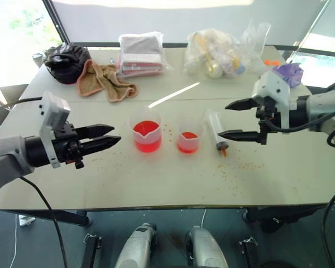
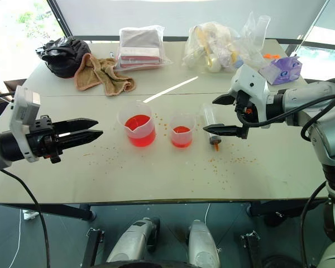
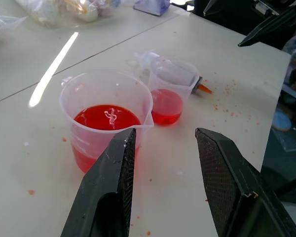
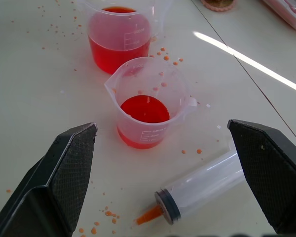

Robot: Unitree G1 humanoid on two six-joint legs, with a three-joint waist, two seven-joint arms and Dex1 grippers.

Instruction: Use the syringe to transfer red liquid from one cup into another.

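Observation:
The long syringe narrows to a small orange tip, so my right gripper needs to take hold of the syringe around the middle of its clear body [image 1: 214, 124] next.
The wide spouted cup [image 1: 146, 135] stands mid-table holding red liquid [image 3: 106, 117]. Just to its right is the narrower cup [image 1: 189, 138], with a shallow layer of red liquid [image 4: 144, 109]. Right of that the clear syringe [image 1: 216, 129] lies flat on the table, its orange tip [image 4: 148, 215] pointing toward the front edge. My right gripper [image 1: 223, 119] hovers wide open just above and beside the syringe, touching nothing. Over at the left, my left gripper [image 1: 109, 137] hangs open and empty, pointing at the spouted cup from a short distance.
Along the back edge sit a black bag [image 1: 67, 60], a brown towel [image 1: 103, 80], a plastic-wrapped cloth pack [image 1: 140, 53], a bag of bottles [image 1: 215, 53] and a purple tissue pack [image 2: 282, 68]. Orange specks [image 1: 234, 167] dot the table [image 1: 156, 184] around the cups.

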